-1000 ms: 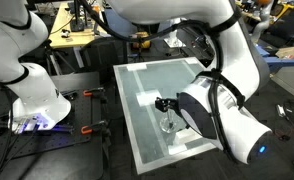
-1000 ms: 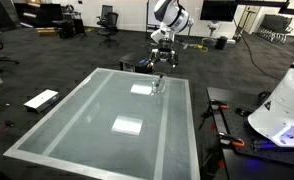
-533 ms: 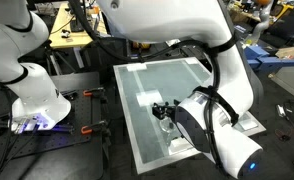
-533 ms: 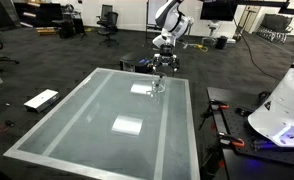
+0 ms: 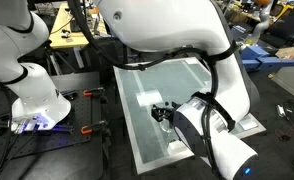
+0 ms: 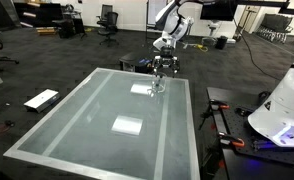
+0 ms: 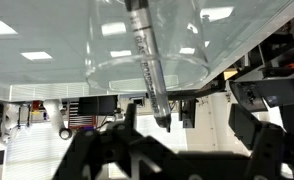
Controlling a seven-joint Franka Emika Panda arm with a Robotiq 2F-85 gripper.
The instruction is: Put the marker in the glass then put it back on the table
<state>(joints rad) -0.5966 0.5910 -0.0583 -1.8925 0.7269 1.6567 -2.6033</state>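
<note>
The marker's end lies between both my fingers and reaches past them in the wrist view. My gripper should close now, as it would hold the marker.
The clear glass [image 7: 192, 45] fills the top of the wrist view, and the thin black marker [image 7: 147, 65] stands slanted inside it. My gripper [image 7: 177, 140] is open, with its dark fingers spread to either side of the marker's end and not touching it. In both exterior views the gripper [image 5: 161, 108] [image 6: 164, 67] hangs just over the glass [image 5: 168, 123] [image 6: 157, 86] on the pale frosted table [image 5: 147, 145] [image 6: 87, 120]. The marker is too small to make out there.
White reflections of ceiling lights show on the table top. A white robot base [image 5: 32, 100] and red clamps [image 5: 87, 130] stand beside the table. My own bulky forearm [image 5: 217, 140] overhangs one table edge. Office chairs and desks stand far behind.
My forearm has swung off the table's corner, which now shows, while the gripper stays close over the glass. The marker stays in the glass.
</note>
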